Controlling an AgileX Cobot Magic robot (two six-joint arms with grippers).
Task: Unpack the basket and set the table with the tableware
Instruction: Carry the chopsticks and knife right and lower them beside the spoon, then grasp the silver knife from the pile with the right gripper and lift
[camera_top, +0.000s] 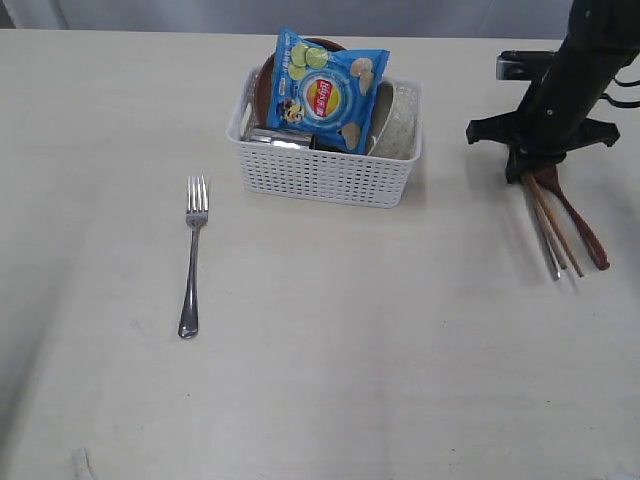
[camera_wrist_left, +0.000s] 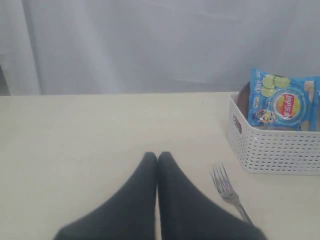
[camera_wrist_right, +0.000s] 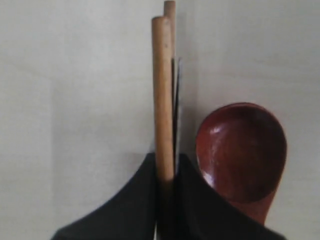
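Observation:
The wooden chopsticks rest low along the tabletop beside the spoon (camera_wrist_right: 241, 150) and would lie there, so it is time for my right gripper to release the chopsticks now.
The white basket (camera_top: 320, 178) stands at the back middle of the table (camera_top: 330, 350). It holds a pale bowl (camera_top: 397, 125), a steel cup (camera_top: 272, 138) and a brown plate (camera_top: 264, 85) behind a blue chip bag (camera_top: 325, 90). A steel fork (camera_top: 192, 255) lies to the basket's left. My right gripper (camera_wrist_right: 165, 160) is shut on the wooden chopsticks (camera_wrist_right: 162, 95). Beside them are the knife's thin edge (camera_wrist_right: 176, 100) and the reddish-brown spoon (camera_wrist_right: 241, 150). In the exterior view these lie at the right under that gripper (camera_top: 527, 175). My left gripper (camera_wrist_left: 157, 156) is shut and empty, well away from the fork (camera_wrist_left: 227, 190).
The right arm's black body (camera_top: 565, 90) rises over the table's back right corner. A white curtain (camera_wrist_left: 150, 45) hangs behind the table's far edge. The basket (camera_wrist_left: 275, 145) sits beyond the fork in the left wrist view.

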